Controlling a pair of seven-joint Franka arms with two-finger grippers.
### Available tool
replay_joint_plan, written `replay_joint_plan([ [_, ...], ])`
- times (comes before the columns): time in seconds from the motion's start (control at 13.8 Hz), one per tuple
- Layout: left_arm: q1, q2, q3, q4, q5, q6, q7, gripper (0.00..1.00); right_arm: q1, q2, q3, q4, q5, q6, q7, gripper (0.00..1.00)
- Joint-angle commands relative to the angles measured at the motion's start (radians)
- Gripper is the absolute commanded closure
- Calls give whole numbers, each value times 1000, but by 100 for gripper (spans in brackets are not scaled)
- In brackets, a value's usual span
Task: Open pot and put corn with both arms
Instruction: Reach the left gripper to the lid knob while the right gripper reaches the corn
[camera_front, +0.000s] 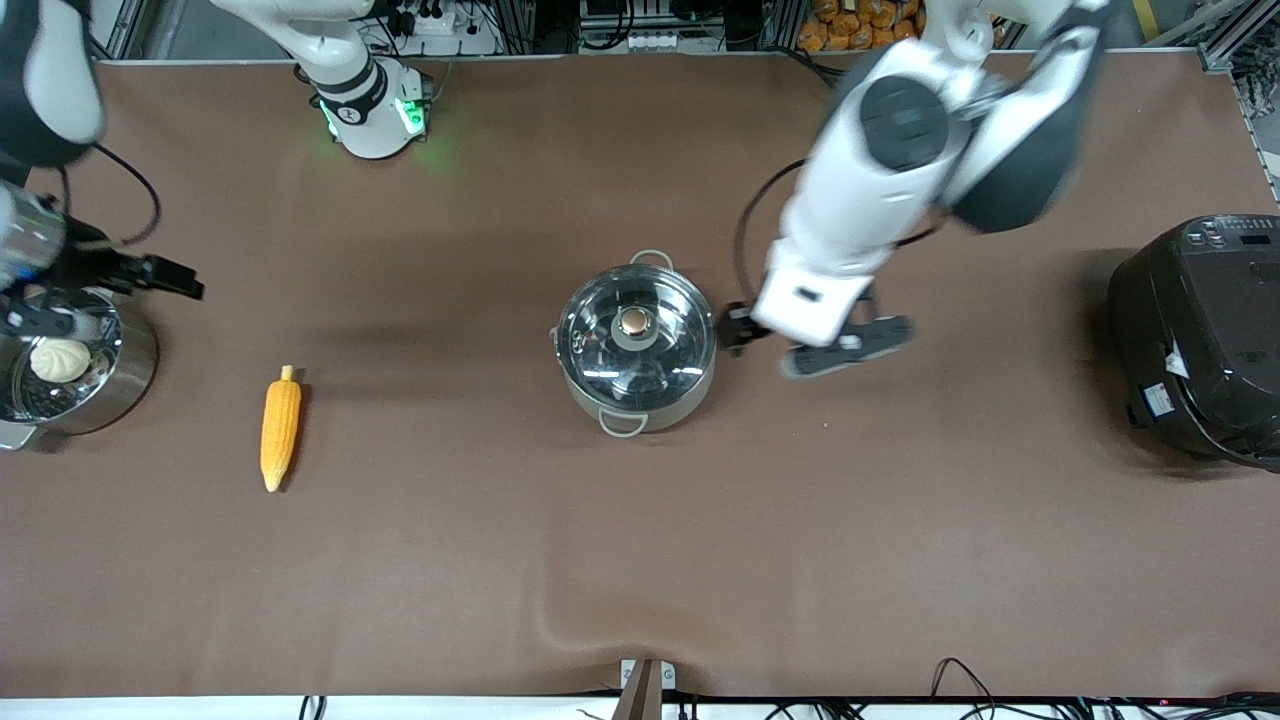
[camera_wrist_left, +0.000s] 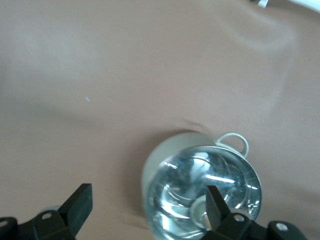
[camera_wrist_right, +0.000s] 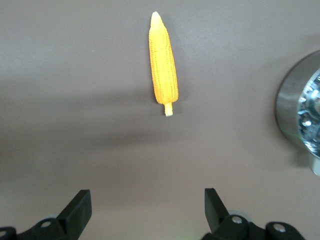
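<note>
The steel pot needs to be opened for the corn (camera_front: 280, 428). My left gripper will grab the glass lid by its copper knob (camera_front: 634, 322) next.
The steel pot (camera_front: 636, 345) stands mid-table with its glass lid and copper knob (camera_front: 634, 322) on it. It also shows in the left wrist view (camera_wrist_left: 200, 185). My left gripper (camera_front: 740, 330) hovers beside the pot toward the left arm's end, open and empty (camera_wrist_left: 147, 200), one fingertip (camera_wrist_left: 212, 200) over the lid. The yellow corn (camera_front: 280, 428) lies on the cloth toward the right arm's end and shows in the right wrist view (camera_wrist_right: 163, 62). My right gripper (camera_front: 165, 275) hangs open and empty (camera_wrist_right: 147, 202) by the steamer pot, apart from the corn.
A steel steamer pot (camera_front: 100, 385) holding a white bun (camera_front: 60, 360) stands at the right arm's end; its rim shows in the right wrist view (camera_wrist_right: 292, 110). A big black rice cooker (camera_front: 1200, 340) stands at the left arm's end. Brown cloth covers the table.
</note>
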Motion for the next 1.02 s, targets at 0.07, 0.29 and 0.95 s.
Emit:
replay_joint_plan([
  [0.07,-108,116,17,74,21,89,-238,0,-1,187,1,-20,12,176,-20,0],
  [0.29,-223,167,94,91,21,90,-339,0,19,325,3,-16,12,319,-31,0],
  [0.95,-315,255,123,80,21,80,-382,0,37,451,1,-6,12,431,-29,0],
])
